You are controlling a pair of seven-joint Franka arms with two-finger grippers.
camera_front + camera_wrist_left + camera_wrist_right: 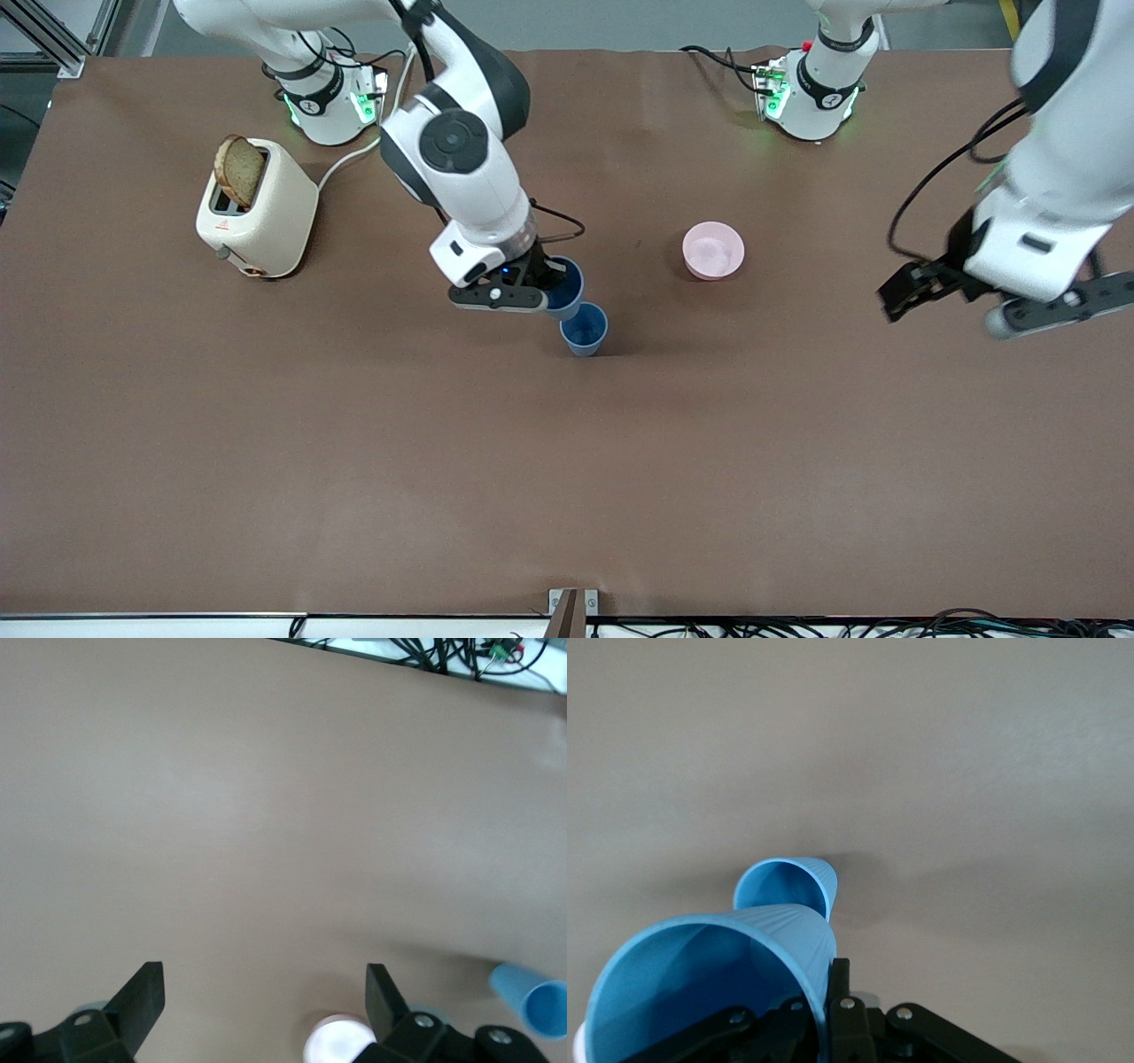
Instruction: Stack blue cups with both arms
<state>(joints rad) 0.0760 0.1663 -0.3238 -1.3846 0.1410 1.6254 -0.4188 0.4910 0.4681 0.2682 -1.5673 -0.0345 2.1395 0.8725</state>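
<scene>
The held cup hangs with its lower edge [564, 315] beside the opening of the standing cup. My right gripper should move the held cup about 3 cm across toward the standing cup and lower it about 6 cm into the standing cup's opening [586, 324] before it lets go.
My right gripper [536, 285] is shut on the rim of a blue cup [565, 285], one finger inside and one outside. In the right wrist view the gripper [830, 992] pinches that cup's wall [700, 983]. The second blue cup [584, 329] stands upright on the table right beside the held one, nearer to the front camera; it also shows in the right wrist view [788, 890]. My left gripper [921, 285] hangs open and empty over the left arm's end of the table, well apart from both cups. In the left wrist view [264, 979] a blue cup [532, 1003] shows at the edge.
A pink bowl [713, 251] sits on the table between the cups and the left gripper; it also shows in the left wrist view [337, 1038]. A cream toaster [257, 213] with a bread slice [239, 170] stands toward the right arm's end.
</scene>
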